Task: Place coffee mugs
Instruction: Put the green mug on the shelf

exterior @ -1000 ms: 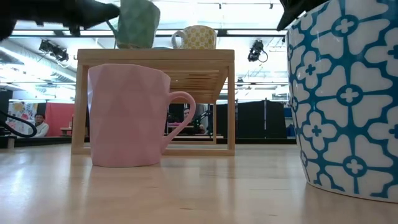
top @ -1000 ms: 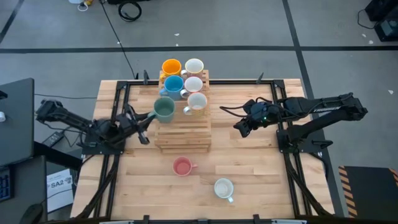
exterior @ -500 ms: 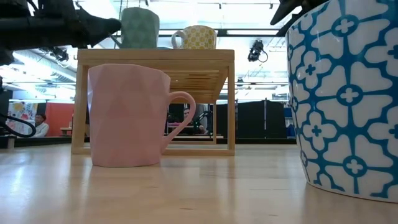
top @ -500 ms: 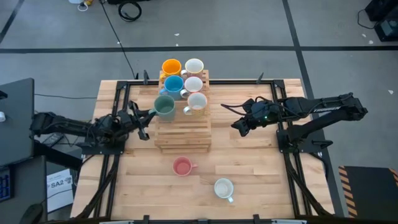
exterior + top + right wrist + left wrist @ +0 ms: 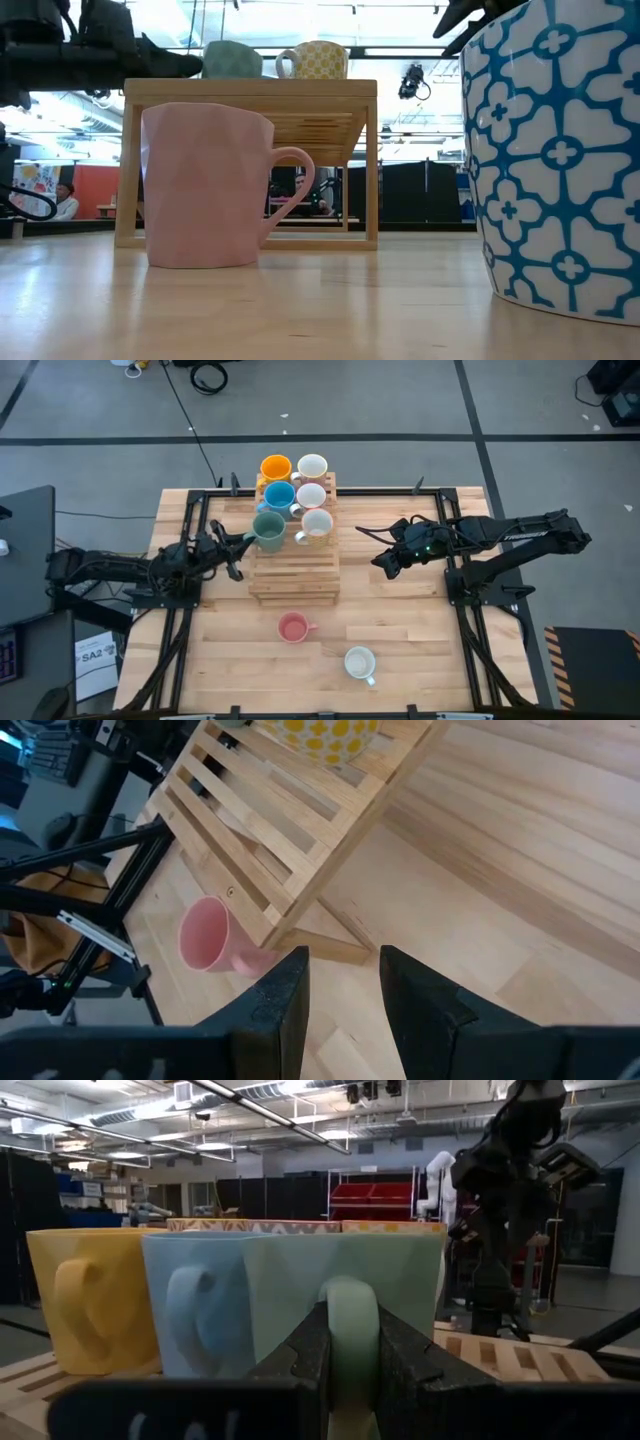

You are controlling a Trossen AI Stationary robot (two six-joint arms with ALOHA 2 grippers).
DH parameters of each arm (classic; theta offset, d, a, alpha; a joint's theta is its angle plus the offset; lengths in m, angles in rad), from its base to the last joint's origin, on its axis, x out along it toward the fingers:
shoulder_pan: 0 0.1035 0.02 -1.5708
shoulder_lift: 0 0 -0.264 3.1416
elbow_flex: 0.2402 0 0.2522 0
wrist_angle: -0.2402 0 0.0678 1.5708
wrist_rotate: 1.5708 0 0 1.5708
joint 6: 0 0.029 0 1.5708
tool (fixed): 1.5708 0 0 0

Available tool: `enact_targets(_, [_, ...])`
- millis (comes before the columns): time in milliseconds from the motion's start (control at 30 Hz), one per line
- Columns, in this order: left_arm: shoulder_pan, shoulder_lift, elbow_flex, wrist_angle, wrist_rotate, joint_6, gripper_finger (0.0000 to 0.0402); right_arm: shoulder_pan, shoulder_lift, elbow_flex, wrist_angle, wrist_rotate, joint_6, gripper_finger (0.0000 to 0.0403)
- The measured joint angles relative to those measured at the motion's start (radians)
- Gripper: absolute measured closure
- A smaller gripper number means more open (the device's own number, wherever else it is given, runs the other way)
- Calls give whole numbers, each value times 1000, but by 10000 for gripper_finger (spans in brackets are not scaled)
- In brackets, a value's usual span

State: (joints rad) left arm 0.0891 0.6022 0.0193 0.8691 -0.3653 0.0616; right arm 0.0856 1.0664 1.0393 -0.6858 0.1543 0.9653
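Observation:
The green mug (image 5: 270, 532) sits upright on the rack (image 5: 293, 570), level with the blue mug beside it, so it is time for my left gripper to open.
On the wooden rack (image 5: 293, 570) stand an orange mug (image 5: 275, 467), a blue mug (image 5: 279, 494), three whitish mugs (image 5: 312, 493) and a dark green mug (image 5: 268, 530). My left gripper (image 5: 240, 545) is shut on the green mug (image 5: 300, 1280), which stands right beside the blue mug (image 5: 195, 1300). A pink mug (image 5: 292, 627) and a white blue-patterned mug (image 5: 359, 661) stand on their bases on the table near the front edge. My right gripper (image 5: 385, 565) hangs open over the table, right of the rack. My left gripper pinches the green mug's handle (image 5: 350, 1305) between its two fingers, one on each flat side of the loop. The fingers come nearly level from the table's left. The mug is upright at the rack's top (image 5: 250, 88); the rack's edge hides its base.
Black frame rails (image 5: 190, 510) run along the table's left and right sides. Bare wood lies between the rack and the two front mugs. In the low view the patterned mug (image 5: 560, 150) fills the right side. The rack's near slats (image 5: 295, 585) carry nothing.
My left gripper, still shut on the green mug's handle, has swung toward the far edge and sunk. The mug, earlier higher and slightly tilted above the rack, now stands lower and upright next to the blue mug.

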Motion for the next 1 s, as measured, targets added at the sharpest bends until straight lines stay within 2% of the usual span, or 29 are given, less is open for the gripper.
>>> enact_targets(733, [0, 0, 1, -33, -4, 1, 349, 0, 0, 0, 1, 0, 0, 273])
enact_targets(1000, [0, 1, 0, -39, -7, 1, 314, 0, 0, 0, 5, 0, 0, 273])
